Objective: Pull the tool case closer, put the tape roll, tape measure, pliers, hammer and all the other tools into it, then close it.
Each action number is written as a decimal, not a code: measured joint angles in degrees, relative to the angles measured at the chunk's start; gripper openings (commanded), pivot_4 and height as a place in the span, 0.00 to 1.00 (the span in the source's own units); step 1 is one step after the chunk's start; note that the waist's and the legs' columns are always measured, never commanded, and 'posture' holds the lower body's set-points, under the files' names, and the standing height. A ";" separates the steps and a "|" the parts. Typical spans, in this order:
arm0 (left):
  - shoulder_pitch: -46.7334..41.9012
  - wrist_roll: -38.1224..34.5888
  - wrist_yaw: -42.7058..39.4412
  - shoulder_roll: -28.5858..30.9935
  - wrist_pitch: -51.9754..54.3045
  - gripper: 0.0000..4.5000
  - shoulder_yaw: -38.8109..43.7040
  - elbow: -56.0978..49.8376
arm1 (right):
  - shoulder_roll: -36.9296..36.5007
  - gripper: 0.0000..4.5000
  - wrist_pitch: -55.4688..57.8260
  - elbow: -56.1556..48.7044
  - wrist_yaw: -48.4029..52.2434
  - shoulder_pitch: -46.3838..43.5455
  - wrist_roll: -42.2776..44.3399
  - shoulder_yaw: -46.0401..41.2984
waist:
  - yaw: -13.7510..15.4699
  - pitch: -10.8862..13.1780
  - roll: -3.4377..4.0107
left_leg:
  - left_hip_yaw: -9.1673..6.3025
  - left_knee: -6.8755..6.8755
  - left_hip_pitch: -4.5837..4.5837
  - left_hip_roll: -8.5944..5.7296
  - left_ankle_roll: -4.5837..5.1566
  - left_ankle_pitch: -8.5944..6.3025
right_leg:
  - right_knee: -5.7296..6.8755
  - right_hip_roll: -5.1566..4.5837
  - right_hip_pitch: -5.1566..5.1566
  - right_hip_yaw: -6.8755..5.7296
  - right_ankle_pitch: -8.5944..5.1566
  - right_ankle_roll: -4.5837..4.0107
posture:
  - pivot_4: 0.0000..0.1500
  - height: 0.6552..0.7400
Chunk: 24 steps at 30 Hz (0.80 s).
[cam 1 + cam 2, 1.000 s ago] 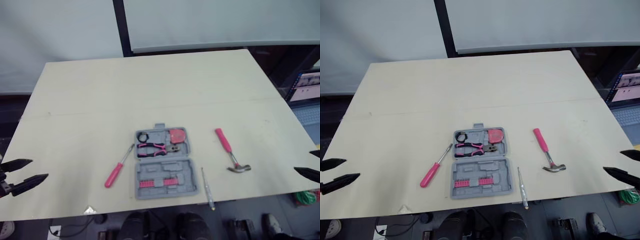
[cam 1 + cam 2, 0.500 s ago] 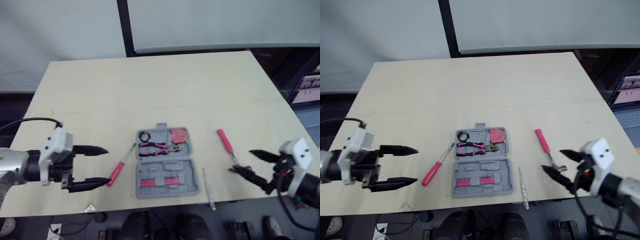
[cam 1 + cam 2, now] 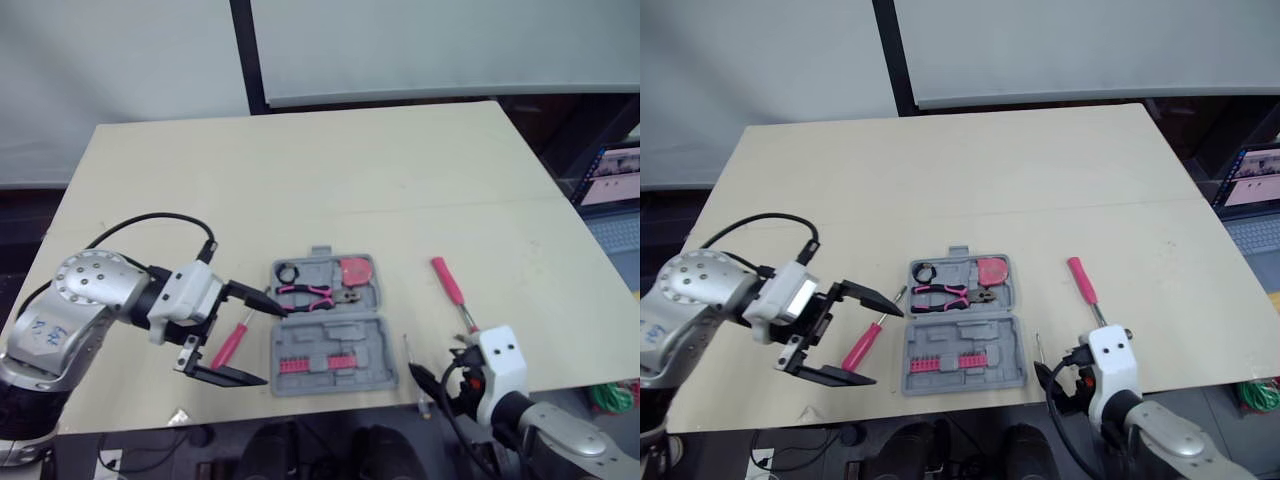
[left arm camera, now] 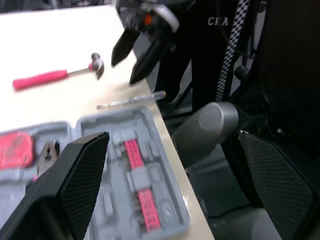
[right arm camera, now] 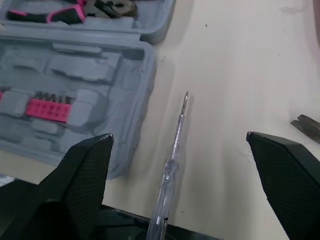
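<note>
My right gripper will next take hold of the small tester screwdriver by its clear handle [image 5: 164, 195], so that it can be packed into the tool case [image 5: 80, 100].
The grey tool case [image 3: 330, 340] lies open near the table's front edge. Its upper half holds a black tape roll [image 3: 288, 273], a pink tape measure [image 3: 356, 270] and pink-handled pliers [image 3: 315, 294]. A row of pink bits [image 3: 312, 364] sits in the lower half. My left gripper [image 3: 248, 338] is open and straddles a pink-handled screwdriver [image 3: 230, 347] just left of the case. The pink-handled hammer [image 3: 449, 285] lies to the right of the case. My right gripper [image 5: 179, 136] is open over a clear tester screwdriver [image 5: 171, 167] beside the case's right edge.
The beige table [image 3: 300, 170] stretches far behind the case. Its front edge runs just below the case, and the tester screwdriver's handle sticks out over it. A laptop screen [image 3: 615, 162] stands past the right edge. A black post [image 3: 243, 50] rises behind the table.
Both arms came inward. The left gripper moved right, up to the pink screwdriver and the case. The right gripper moved left from the hammer head to the tester screwdriver at the front edge.
</note>
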 measured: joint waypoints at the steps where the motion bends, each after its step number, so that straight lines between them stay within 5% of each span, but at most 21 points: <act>1: -0.49 0.17 0.02 -0.20 0.01 0.99 -0.45 0.37 | 0.16 1.00 0.03 0.05 -0.86 -0.59 -0.77 1.23 | -0.20 0.00 0.00 | 0.00 0.00 0.00 0.01 0.01 0.04 | 0.02 0.02 -0.01 0.00 0.00 0.00 | 1.00 0.86; 13: -1.58 0.88 0.78 -0.70 0.54 0.99 -1.38 0.98 | -0.33 1.00 -0.44 4.76 -3.14 -1.40 -9.31 10.10 | -0.49 -0.02 -0.05 | 0.00 0.01 -0.01 0.04 0.07 0.11 | 0.05 0.06 -0.02 0.00 0.00 0.00 | 1.00 0.86; 16: -1.68 0.88 1.10 -0.70 0.80 1.00 -1.39 0.93 | -1.00 0.82 -0.43 5.20 -3.13 -0.99 -10.63 10.04 | -0.48 -0.05 -0.10 | -0.01 0.01 -0.01 0.05 0.07 0.11 | 0.05 0.07 -0.02 0.00 0.00 0.00 | 1.00 0.86; 18: -1.89 0.88 1.23 -0.85 0.93 1.00 -1.47 0.89 | -0.51 0.61 -0.36 5.23 -3.11 -0.82 -10.65 10.08 | -0.49 -0.05 -0.11 | -0.01 0.01 -0.01 0.05 0.07 0.11 | 0.05 0.07 -0.02 0.00 0.00 0.00 | 1.00 0.86; 24: -1.98 0.90 1.34 -1.45 1.13 1.00 -1.84 0.89 | 0.94 0.61 -0.17 5.30 -3.01 -0.52 -10.63 10.29 | -0.49 -0.06 -0.13 | -0.01 0.01 -0.01 0.05 0.07 0.11 | 0.05 0.07 -0.02 0.00 0.00 0.00 | 1.00 0.86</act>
